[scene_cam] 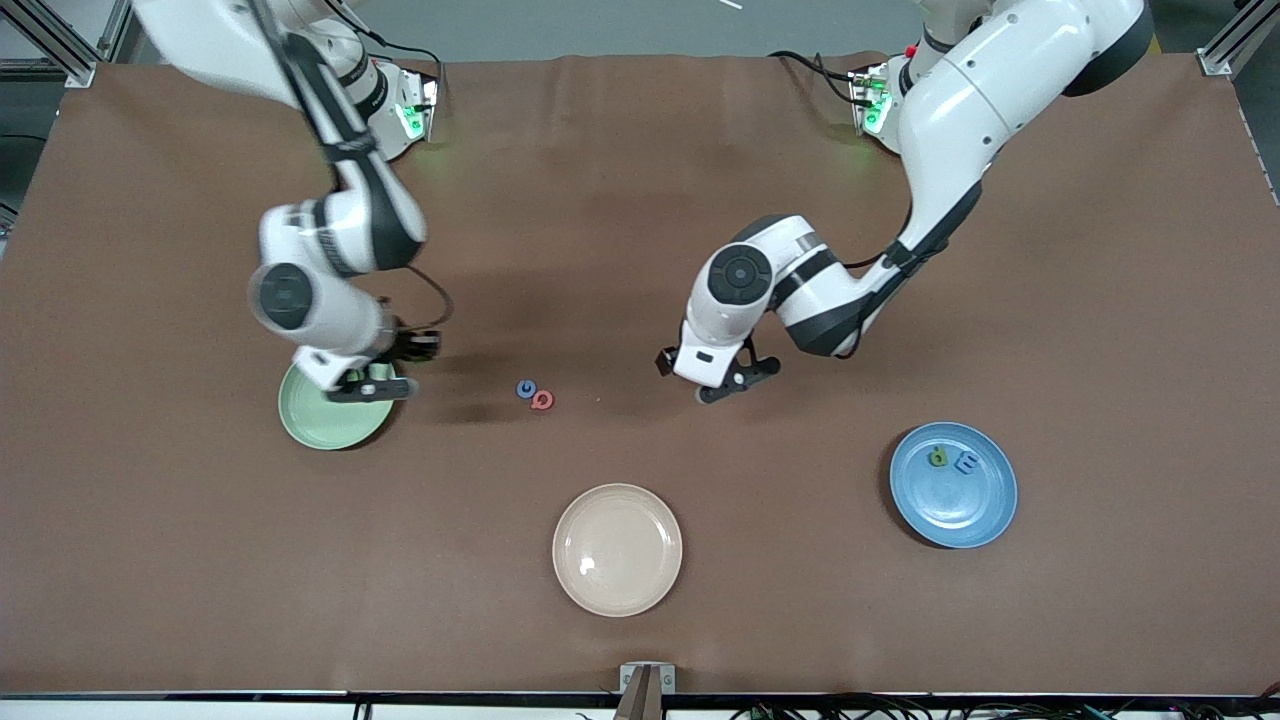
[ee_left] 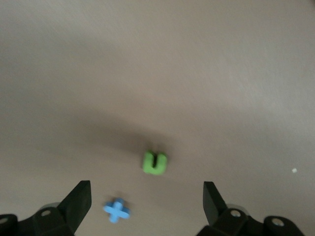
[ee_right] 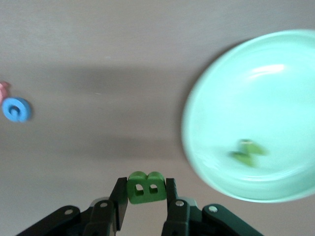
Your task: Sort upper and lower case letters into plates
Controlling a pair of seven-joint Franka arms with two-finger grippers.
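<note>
The green letter u is beyond and below my left gripper's fingers in the left wrist view, so closing now would miss. That gripper lowers toward it first.
My right gripper point(scene_cam: 372, 388) point(ee_right: 146, 183) is shut on a green letter B point(ee_right: 146, 187), held in the air at the edge of the mint green plate point(scene_cam: 318, 425) point(ee_right: 256, 98). One green letter point(ee_right: 247, 151) lies in that plate. My left gripper point(scene_cam: 735, 382) point(ee_left: 147, 186) hangs open over the table's middle, above a green letter u point(ee_left: 155, 163) and a blue plus-like piece point(ee_left: 117, 210). Between the two grippers, a blue letter point(scene_cam: 526, 389) point(ee_right: 16, 109) and a red letter point(scene_cam: 542, 401) lie side by side on the table. The blue plate point(scene_cam: 985, 515) holds a green letter point(scene_cam: 939, 457) and a blue letter point(scene_cam: 966, 462).
A cream-beige plate point(scene_cam: 617, 549) with nothing in it sits nearer the front camera, between the mint and blue plates. Brown cloth covers the whole table point(scene_cam: 640, 200).
</note>
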